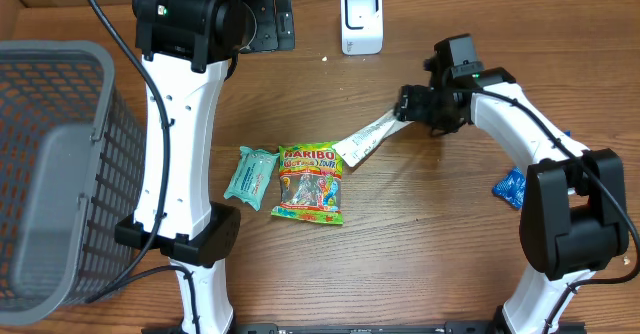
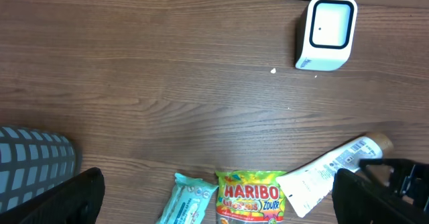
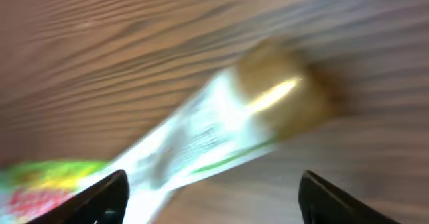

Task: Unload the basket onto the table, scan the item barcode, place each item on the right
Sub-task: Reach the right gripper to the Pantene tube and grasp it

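Note:
The right gripper grips the tube by its white body next, away from the tan end, leaving the printed barcode uncovered to scan at the scanner [image 1: 361, 21].
The item is a long white tube with printed text and a tan end [image 1: 365, 137], lying on the wooden table with its far end overlapping the Haribo bag. It shows blurred in the right wrist view [image 3: 221, 127] and at the lower right of the left wrist view [image 2: 332, 170]. My right gripper [image 1: 405, 104] stands open just above the tube's tan end, its fingers [image 3: 107, 197] spread wide and not pinching it. The white scanner [image 1: 361, 21] stands at the back of the table [image 2: 326, 33]. My left gripper [image 1: 275, 24] hangs open, high near the back edge, holding nothing.
A Haribo bag [image 1: 311, 182] and a teal wipes pack [image 1: 250, 174] lie side by side mid-table. A grey mesh basket [image 1: 50, 164] fills the left side. A blue packet [image 1: 510, 187] lies by the right arm's base.

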